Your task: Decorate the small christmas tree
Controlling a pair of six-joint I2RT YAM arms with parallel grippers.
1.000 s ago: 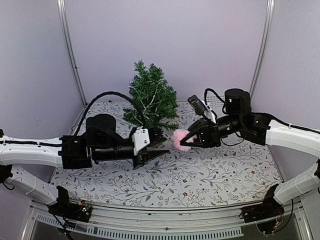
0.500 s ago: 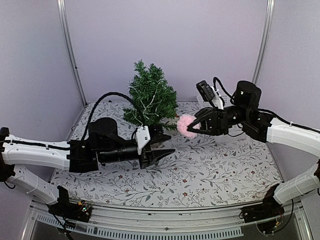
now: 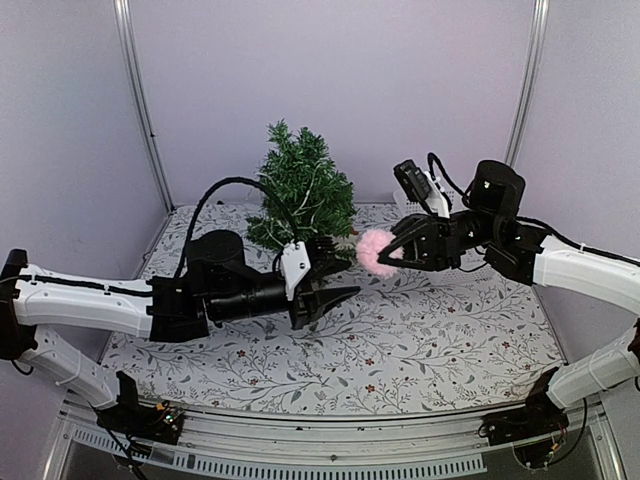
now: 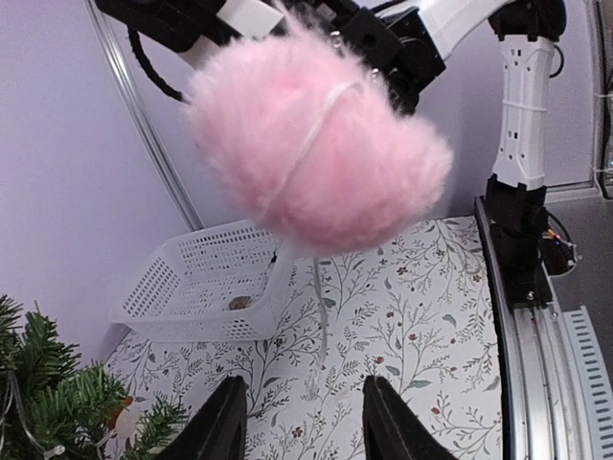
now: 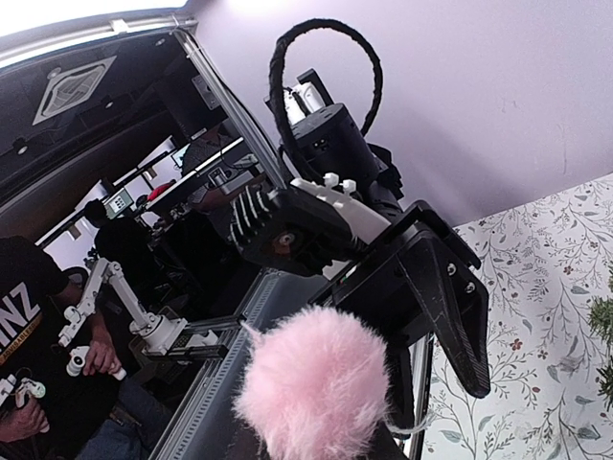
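The left gripper grabs its pale thread's loose end [image 4: 312, 391] next, to hang the pink pompom [image 4: 311, 144] on the tree.
The small christmas tree [image 3: 303, 195] stands at the back of the table, dark green with a thin light string; its needles also show in the left wrist view [image 4: 53, 402]. A fluffy pink pompom [image 3: 374, 250] hangs in the air just right of the tree, with my right gripper [image 3: 396, 252] shut on it. A pale thread [image 4: 321, 316] dangles below the pompom [image 4: 321, 158]. My left gripper [image 3: 342, 270] is open, pointing right at the pompom from just below and left of it, nothing between its fingers [image 4: 222, 422]. In the right wrist view the pompom [image 5: 316, 388] hides my own fingertips.
A white mesh basket [image 4: 206, 283] with a small brown item inside sits on the floral tablecloth [image 3: 420, 330] behind the pompom, at the back right. Metal frame posts [image 3: 140, 100] stand at both back corners. The right arm's base [image 4: 522, 220] is at the table's near edge.
My right gripper lifted the pompom up and a little right, then held still. My left arm reached forward to the right towards it, and its jaws opened wider.
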